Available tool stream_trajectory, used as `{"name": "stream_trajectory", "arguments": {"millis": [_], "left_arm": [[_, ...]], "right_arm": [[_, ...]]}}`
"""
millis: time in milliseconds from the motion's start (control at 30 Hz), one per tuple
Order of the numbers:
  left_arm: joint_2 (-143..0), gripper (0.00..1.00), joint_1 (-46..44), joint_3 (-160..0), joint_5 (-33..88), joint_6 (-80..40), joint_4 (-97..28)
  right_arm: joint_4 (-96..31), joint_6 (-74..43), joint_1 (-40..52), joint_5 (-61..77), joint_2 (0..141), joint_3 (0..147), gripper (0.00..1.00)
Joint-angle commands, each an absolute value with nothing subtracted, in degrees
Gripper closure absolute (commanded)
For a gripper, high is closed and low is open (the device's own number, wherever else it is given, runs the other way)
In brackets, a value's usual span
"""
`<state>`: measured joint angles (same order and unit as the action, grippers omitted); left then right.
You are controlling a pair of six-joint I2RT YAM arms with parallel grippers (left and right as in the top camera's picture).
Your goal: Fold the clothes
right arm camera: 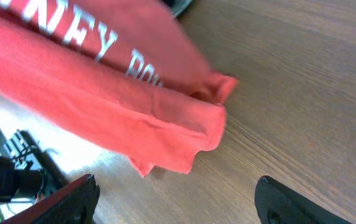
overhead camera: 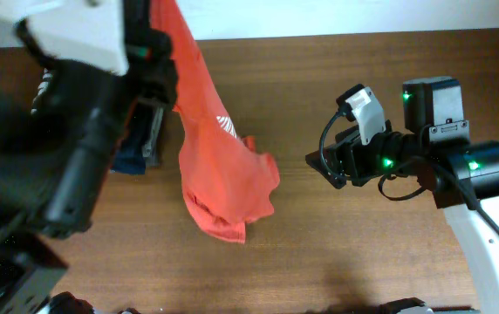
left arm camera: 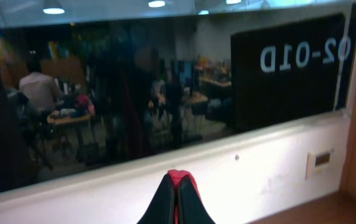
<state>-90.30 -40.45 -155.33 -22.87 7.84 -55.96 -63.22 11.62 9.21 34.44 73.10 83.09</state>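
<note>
Next, my right gripper grabs its loose lower end (overhead camera: 255, 210), opposite my left gripper's pinch, to spread the T-shirt (overhead camera: 217, 155) for folding.
The orange-red T-shirt (overhead camera: 217, 155) hangs from the upper left down to the wooden table, its lower part bunched on the wood. A small white logo patch (overhead camera: 225, 124) shows on it. My left gripper (left arm camera: 177, 186) is shut on a pinch of its red cloth, lifted high and facing a window. In the overhead view that gripper is hidden by the raised arm. My right gripper (overhead camera: 326, 166) is open and empty, just right of the shirt. In the right wrist view the shirt (right arm camera: 109, 93) with white lettering lies beyond the open fingers (right arm camera: 175, 196).
Folded navy and grey garments (overhead camera: 140, 144) lie left of the shirt, partly under my left arm (overhead camera: 66, 131). The bare wooden table (overhead camera: 319, 253) runs to the front and right. A white wall and dark window (left arm camera: 165, 93) stand behind.
</note>
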Motion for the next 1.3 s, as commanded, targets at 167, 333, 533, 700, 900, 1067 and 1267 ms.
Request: {"name": "stream_trajectory", "arguments": {"millis": [167, 333, 533, 700, 900, 1067, 1267], "left_arm": [[-89.0, 1.0, -40.7, -157.7, -27.1, 9.9, -45.3], [-88.5, 1.0, -40.7, -157.7, -30.1, 10.2, -43.0], [-88.0, 1.0, -40.7, -157.8, -33.2, 12.1, -40.0], [-88.1, 1.0, -40.7, -157.8, -35.0, 13.8, -39.9], [-88.0, 0.99, -40.7, -157.8, -35.0, 13.8, -40.1], [-88.0, 1.0, -40.7, -157.8, -35.0, 13.8, -40.1], [-87.6, 1.0, -40.7, -157.8, -35.0, 13.8, -41.2]], "right_arm": [[-62.8, 19.3, 15.7, 38.2, 75.9, 83.3, 0.16], [-61.9, 19.3, 19.8, 36.9, 80.1, 83.3, 0.16], [-61.5, 23.2, 27.0, 39.0, 84.9, 83.3, 0.19], [-59.3, 25.7, 33.6, 41.1, 85.0, 83.3, 0.18], [-51.7, 25.6, 40.7, 41.5, 85.0, 83.3, 0.18], [-44.7, 24.3, 41.6, 36.6, 85.0, 83.3, 0.21], [-42.8, 22.0, 41.6, 31.2, 85.0, 83.3, 0.22]]}}
